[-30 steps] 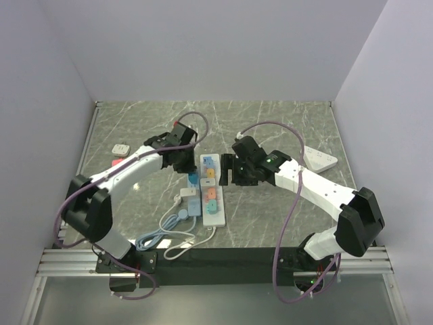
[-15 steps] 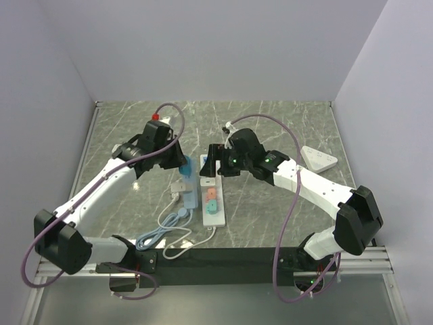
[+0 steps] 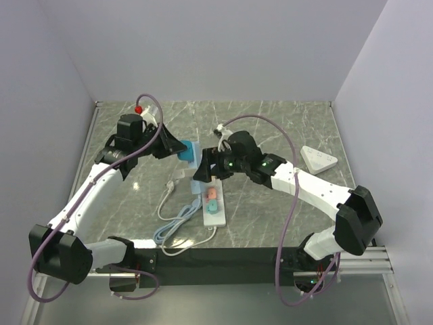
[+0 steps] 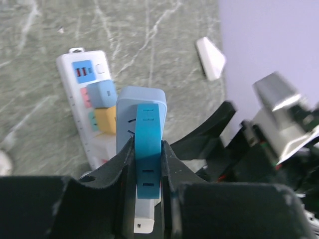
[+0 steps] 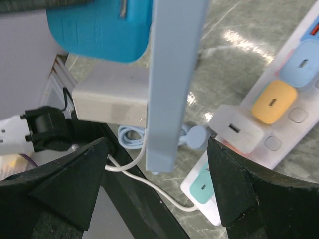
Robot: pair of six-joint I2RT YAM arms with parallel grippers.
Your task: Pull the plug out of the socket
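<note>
The right gripper grabs the light-blue power strip [image 5: 172, 99] by its bare end [image 5: 163, 144] next, for my left gripper to pull off the teal plug and white adapter.
The socket, a long white power strip [image 3: 212, 202], lies on the table with several coloured plugs in it; it also shows in the left wrist view [image 4: 82, 97] and the right wrist view [image 5: 294, 112]. My left gripper [image 3: 177, 150] is shut on a teal plug [image 4: 149, 130] seated in a separate light-blue strip [image 4: 128, 107], held in the air above the table. My right gripper [image 3: 201, 170] is open, its jaws to either side of the light-blue strip's [image 5: 172, 99] lower end without touching it. The teal plug [image 5: 97, 27] shows on that strip's left face.
On the white strip sit a yellow plug [image 5: 273, 101], a white adapter [image 5: 238, 130] and a teal plug [image 5: 202, 189]. Another white adapter [image 5: 112, 102] shows beside the light-blue strip. A coiled blue cable [image 3: 169, 230] lies near the front rail. A white triangular device [image 3: 318, 158] is at the right.
My left gripper has risen and moved back-left, carrying the teal plug and light-blue strip off the table. My right gripper has moved left, over to the lifted strip.
</note>
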